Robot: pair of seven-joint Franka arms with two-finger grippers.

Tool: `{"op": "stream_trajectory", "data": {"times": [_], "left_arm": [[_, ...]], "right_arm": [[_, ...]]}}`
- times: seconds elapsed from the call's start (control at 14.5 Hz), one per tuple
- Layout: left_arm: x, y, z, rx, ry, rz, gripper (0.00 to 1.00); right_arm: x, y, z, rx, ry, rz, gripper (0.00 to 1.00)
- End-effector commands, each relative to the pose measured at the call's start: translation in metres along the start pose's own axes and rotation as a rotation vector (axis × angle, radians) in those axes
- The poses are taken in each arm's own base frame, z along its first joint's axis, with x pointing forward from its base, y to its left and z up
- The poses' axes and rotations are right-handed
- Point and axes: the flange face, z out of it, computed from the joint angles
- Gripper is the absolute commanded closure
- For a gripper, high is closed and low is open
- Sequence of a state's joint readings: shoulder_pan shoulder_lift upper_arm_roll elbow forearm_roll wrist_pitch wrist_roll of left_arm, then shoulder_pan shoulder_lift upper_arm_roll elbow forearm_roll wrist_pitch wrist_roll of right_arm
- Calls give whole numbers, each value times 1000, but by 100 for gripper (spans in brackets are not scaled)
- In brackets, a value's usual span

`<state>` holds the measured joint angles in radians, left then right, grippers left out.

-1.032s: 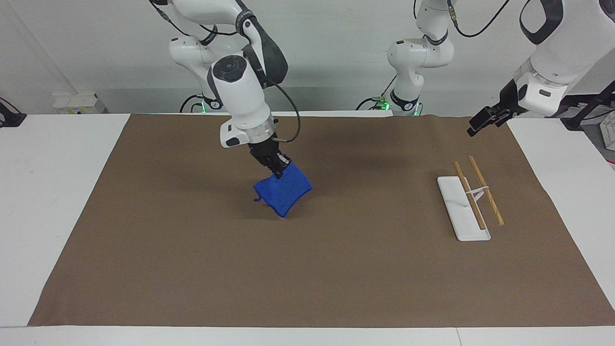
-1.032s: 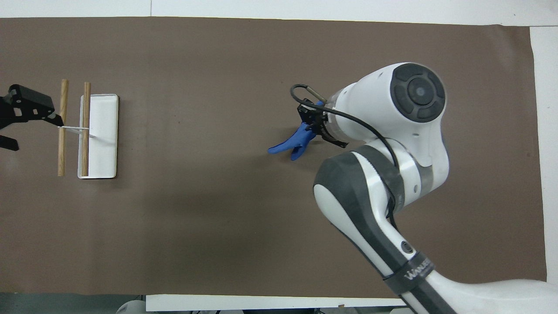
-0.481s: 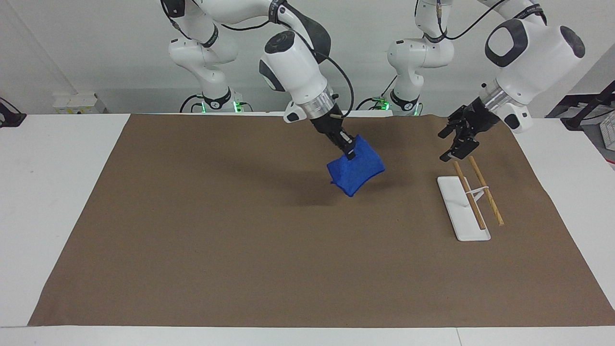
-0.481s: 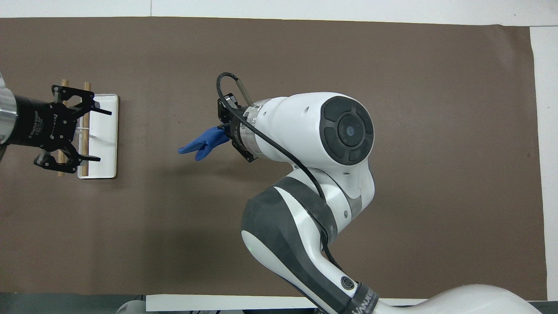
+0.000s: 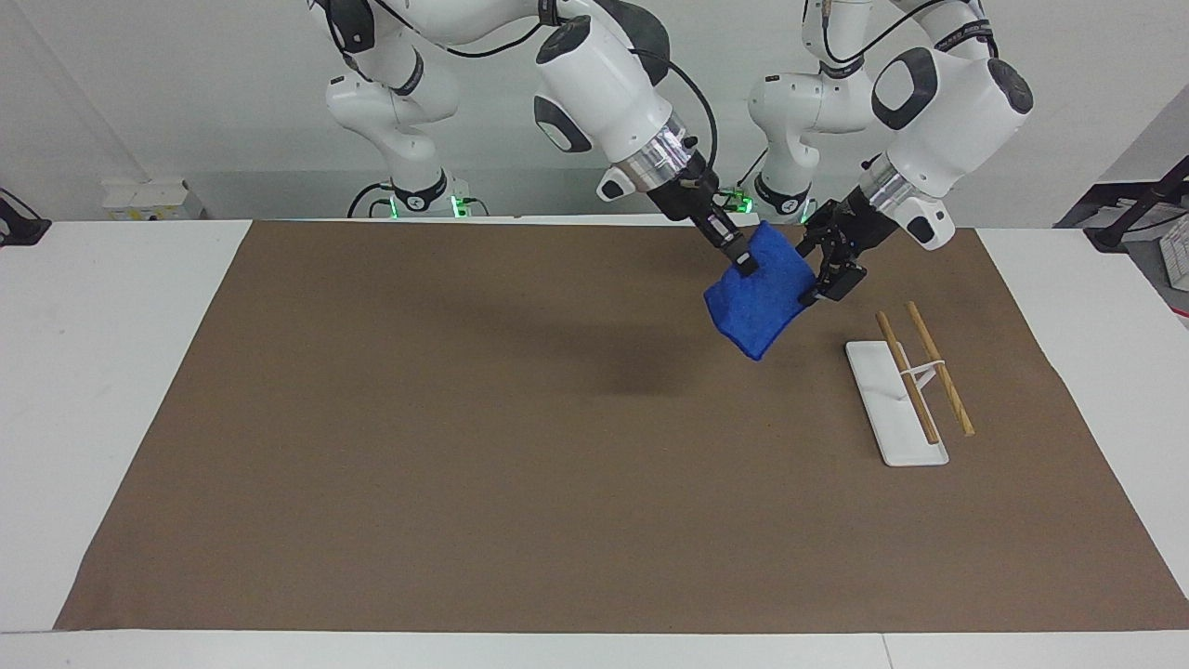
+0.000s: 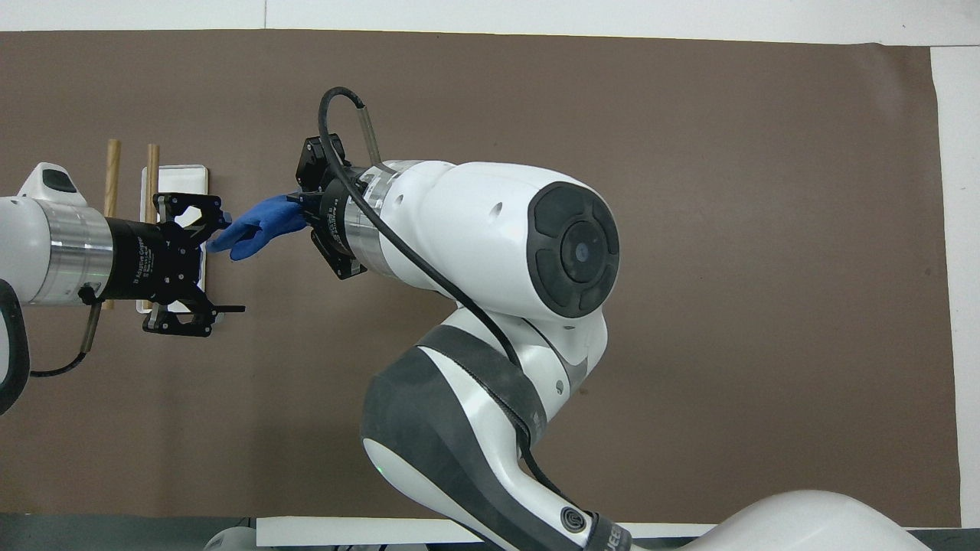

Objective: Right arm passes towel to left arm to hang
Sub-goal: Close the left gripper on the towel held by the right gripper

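I will grab the towel's free corner that sticks out with my left gripper. The cloth hangs slack (image 6: 266, 220) while my right gripper stays closed on the towel's upper corner.
The royal-blue towel (image 5: 757, 302) hangs in the air from my right gripper (image 5: 741, 263), which is shut on its upper corner, over the mat beside the rack. In the overhead view the towel (image 6: 256, 224) sticks out from the right gripper (image 6: 308, 220) toward the left arm. My left gripper (image 5: 815, 275) is open at the towel's free edge. In the overhead view the left gripper (image 6: 222, 264) has its jaws wide apart, with the towel's end just inside them near one finger. I cannot tell whether that finger touches the cloth.
A small rack, a white base (image 5: 882, 390) with two wooden rods (image 5: 940, 370) on a thin stand, is on the brown mat (image 5: 464, 446) at the left arm's end. In the overhead view the left gripper partly covers the rack (image 6: 180, 180).
My right arm has carried the towel higher and toward the left arm's end. My left gripper has come in from above the rack to the towel's edge, still open.
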<state>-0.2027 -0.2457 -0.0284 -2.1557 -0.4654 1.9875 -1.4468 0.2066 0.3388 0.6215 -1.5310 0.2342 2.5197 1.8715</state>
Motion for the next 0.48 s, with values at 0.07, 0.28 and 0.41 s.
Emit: {"op": "stream_trajectory", "data": {"times": [0.07, 0.28, 0.41], "left_arm": [[1, -4, -3, -52, -24, -50, 4], [4, -3, -4, -55, -27, -77, 37], [5, -1, -6, -64, -59, -98, 61]], "right_arm": [[-1, -7, 0, 8, -27, 23, 100], [-1, -7, 0, 8, -27, 23, 100], [-1, -7, 0, 9, -26, 20, 100]]}}
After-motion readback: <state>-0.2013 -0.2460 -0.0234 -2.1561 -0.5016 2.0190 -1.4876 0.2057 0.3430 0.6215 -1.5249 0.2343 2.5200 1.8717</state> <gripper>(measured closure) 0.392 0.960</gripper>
